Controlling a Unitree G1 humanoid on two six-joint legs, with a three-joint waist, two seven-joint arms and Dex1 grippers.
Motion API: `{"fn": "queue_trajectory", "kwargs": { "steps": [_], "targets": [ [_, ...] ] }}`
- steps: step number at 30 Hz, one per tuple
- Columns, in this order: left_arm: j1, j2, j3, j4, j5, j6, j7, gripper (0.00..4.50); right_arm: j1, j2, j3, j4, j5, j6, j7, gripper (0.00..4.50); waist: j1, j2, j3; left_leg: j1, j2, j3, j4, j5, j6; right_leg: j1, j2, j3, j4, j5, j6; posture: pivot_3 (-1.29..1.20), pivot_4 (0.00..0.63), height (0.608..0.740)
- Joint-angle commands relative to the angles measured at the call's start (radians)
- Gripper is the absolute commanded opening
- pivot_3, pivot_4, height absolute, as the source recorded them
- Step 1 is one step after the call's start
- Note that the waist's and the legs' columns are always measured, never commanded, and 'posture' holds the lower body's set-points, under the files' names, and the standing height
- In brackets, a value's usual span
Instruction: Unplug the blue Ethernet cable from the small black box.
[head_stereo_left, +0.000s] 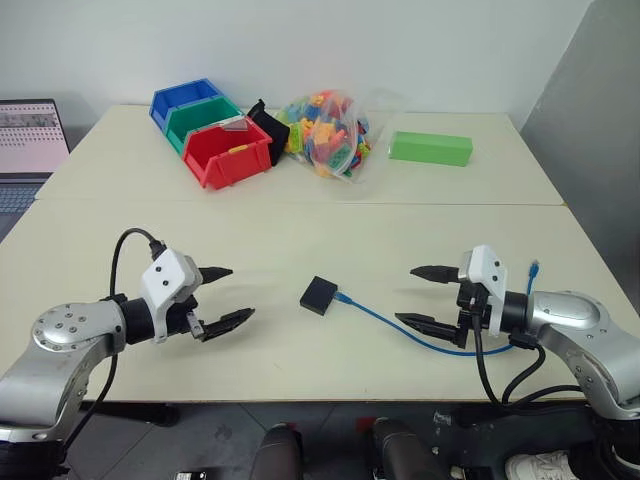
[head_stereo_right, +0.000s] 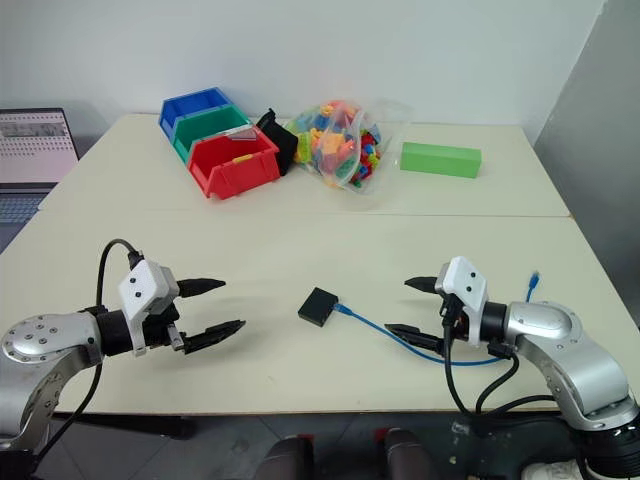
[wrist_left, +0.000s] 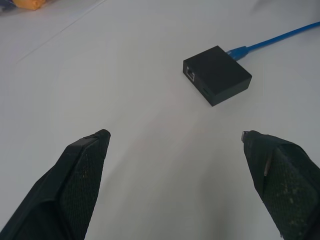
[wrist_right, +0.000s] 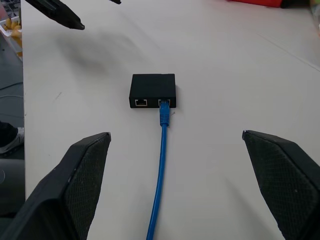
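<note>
The robot's right gripper will next grab the blue cord, which trails slack across the table, by the stiff boot at its seated plug, and so unplug it.
The small black box lies flat on the cream table between my two grippers. The blue Ethernet cable is plugged into its right side and curves away to the right under my right gripper; its free plug lies near the table's right edge. In the right wrist view the plug sits in the box's right-hand port, beside an empty port. My left gripper hovers open left of the box, my right gripper open to its right. Both are empty and apart from the box.
At the back stand blue, green and red bins with a black object beside them, a clear bag of coloured bricks and a green block. A laptop sits at the far left. The table's front edge is close.
</note>
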Motion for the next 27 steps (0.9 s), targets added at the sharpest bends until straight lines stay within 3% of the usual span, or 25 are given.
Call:
{"fn": "queue_trajectory", "kwargs": {
  "steps": [1,9,14,19,27],
  "targets": [
    [-0.012,0.006,0.039,-0.042,-0.019,0.001,0.002,4.5,-0.013,-0.008,-0.028,-0.009,0.005,-0.03,0.014,4.47,0.0,0.0,0.0,0.0,0.0,0.0,0.0,0.0,0.0,0.0,0.0,0.0,0.0,0.0,0.0,0.0,0.15,0.74],
    [-0.014,0.007,0.027,-0.044,-0.011,0.006,0.005,4.5,-0.013,-0.007,-0.016,-0.014,-0.001,-0.031,0.011,4.47,0.0,0.0,0.0,0.0,0.0,0.0,0.0,0.0,0.0,0.0,0.0,0.0,0.0,0.0,0.0,0.0,0.15,0.74],
    [-0.017,0.009,0.005,-0.046,-0.012,0.016,-0.009,4.5,-0.032,0.039,0.054,-0.005,-0.043,-0.029,-0.031,4.47,-0.001,0.0,0.0,0.0,0.0,0.0,0.0,0.0,0.0,0.0,0.0,0.0,0.0,0.0,0.0,0.0,0.15,0.74],
    [-0.027,0.005,-0.03,-0.046,-0.027,0.008,-0.059,4.5,-0.103,0.153,0.198,0.094,-0.171,-0.051,-0.111,4.47,-0.009,0.0,0.0,0.0,0.0,0.0,0.0,0.0,0.0,0.0,0.0,0.0,0.0,0.0,0.0,0.0,0.15,0.74],
    [-0.033,-0.005,-0.077,-0.053,-0.035,-0.025,-0.134,4.5,-0.21,0.31,0.314,0.306,-0.292,-0.085,-0.163,4.47,-0.011,0.0,0.0,0.0,0.0,0.0,0.0,0.0,0.0,0.0,0.0,0.0,0.001,0.0,0.0,0.0,0.15,0.74]
  ]
}}
